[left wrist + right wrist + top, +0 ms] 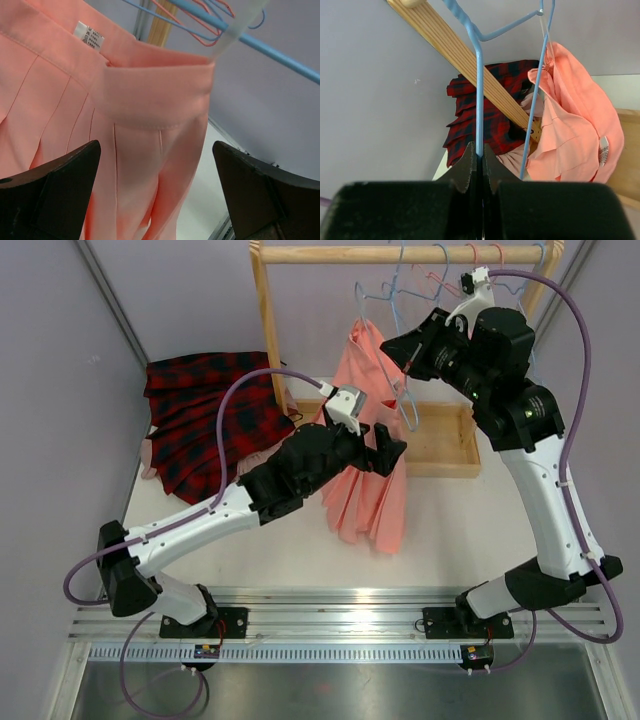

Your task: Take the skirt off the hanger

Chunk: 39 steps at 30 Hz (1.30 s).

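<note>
Next, my left gripper grabs the skirt just below the skirt waistband's corner (pixel 389 416) (pixel 167 107), which hangs by a white strap loop, to free that corner from the hanger.
A salmon-pink pleated skirt (pixel 365 455) hangs from a blue wire hanger (pixel 392 340), its hem resting on the table. My right gripper (pixel 408 352) is shut on the hanger's wire (pixel 479 100), with the skirt (pixel 575 135) hanging to the left of it. My left gripper (pixel 386 452) is open at the skirt's right side. In the left wrist view the skirt's waistband (pixel 150 95) fills the space above and between the spread black fingers (pixel 55 190), which do not touch it. A white strap loop on the blue bar (pixel 280 57) holds the waistband's corner.
A wooden rack with a top rail (pixel 400 254) carries several spare red and blue hangers (pixel 450 275). Its post (pixel 268 330) and base tray (pixel 450 445) stand behind the skirt. Red plaid garments (pixel 210 410) lie piled at the back left.
</note>
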Available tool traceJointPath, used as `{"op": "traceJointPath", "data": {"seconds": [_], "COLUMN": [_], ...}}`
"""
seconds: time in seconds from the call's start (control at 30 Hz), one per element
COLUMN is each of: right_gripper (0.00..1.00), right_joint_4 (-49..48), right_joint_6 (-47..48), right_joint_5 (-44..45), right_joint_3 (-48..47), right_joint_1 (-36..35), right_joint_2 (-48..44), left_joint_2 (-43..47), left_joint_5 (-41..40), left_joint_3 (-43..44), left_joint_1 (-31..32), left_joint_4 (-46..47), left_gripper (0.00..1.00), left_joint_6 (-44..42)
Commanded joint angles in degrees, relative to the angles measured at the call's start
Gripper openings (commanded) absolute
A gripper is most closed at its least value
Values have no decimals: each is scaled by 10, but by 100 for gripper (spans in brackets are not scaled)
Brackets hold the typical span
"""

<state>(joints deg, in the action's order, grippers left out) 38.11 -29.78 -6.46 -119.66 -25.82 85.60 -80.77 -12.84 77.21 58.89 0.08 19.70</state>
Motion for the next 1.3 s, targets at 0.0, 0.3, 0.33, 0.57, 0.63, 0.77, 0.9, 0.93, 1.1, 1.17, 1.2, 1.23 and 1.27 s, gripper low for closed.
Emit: {"op": "traceJointPath", "data": {"seconds": [0.0,0.3,0.33,0.57,0.63,0.77,0.9,0.93,1.1,1.17,1.2,1.23,1.27], "right_gripper": [0,0,0,0,0,0,0,0,0,0,0,0,0], "right_joint_4": [-94,-108,-108,-124,-129,-140,-153,-156,-159,-150,-141,-122,-110], "right_joint_6": [-26,-50,-40,-16,-13,-10,-4,-4,-7,-9,-10,-9,-10], "right_joint_5": [18,14,21,61,62,87,106,115,127,112,99,89,80], "right_joint_3": [18,49,51,85,90,98,113,114,117,109,102,95,83], "right_joint_1": [-2,-2,-3,-3,-4,-3,-4,-4,-4,-3,-3,-3,-3], "right_joint_2": [-50,-80,-81,-91,-91,-84,-78,-77,-77,-83,-83,-91,-97], "left_joint_2": [-33,-78,-71,-3,10,38,75,80,90,95,97,98,105], "left_joint_5": [15,-9,-3,-49,-52,-4,47,49,21,-8,-59,-85,-97], "left_joint_3": [43,106,108,118,119,125,94,88,29,13,1,-2,-7], "left_joint_1": [6,24,25,86,103,150,202,220,238,238,238,231,220], "left_joint_4": [91,56,51,-26,-46,-84,-81,-81,-88,-101,-107,-117,-137], "left_gripper": [94,0,0,0,0,0,0,0,0,0,0,0,0], "left_joint_6": [2,-14,-19,-94,-133,-158,-158,-157,-133,-128,-128,-127,-126]}}
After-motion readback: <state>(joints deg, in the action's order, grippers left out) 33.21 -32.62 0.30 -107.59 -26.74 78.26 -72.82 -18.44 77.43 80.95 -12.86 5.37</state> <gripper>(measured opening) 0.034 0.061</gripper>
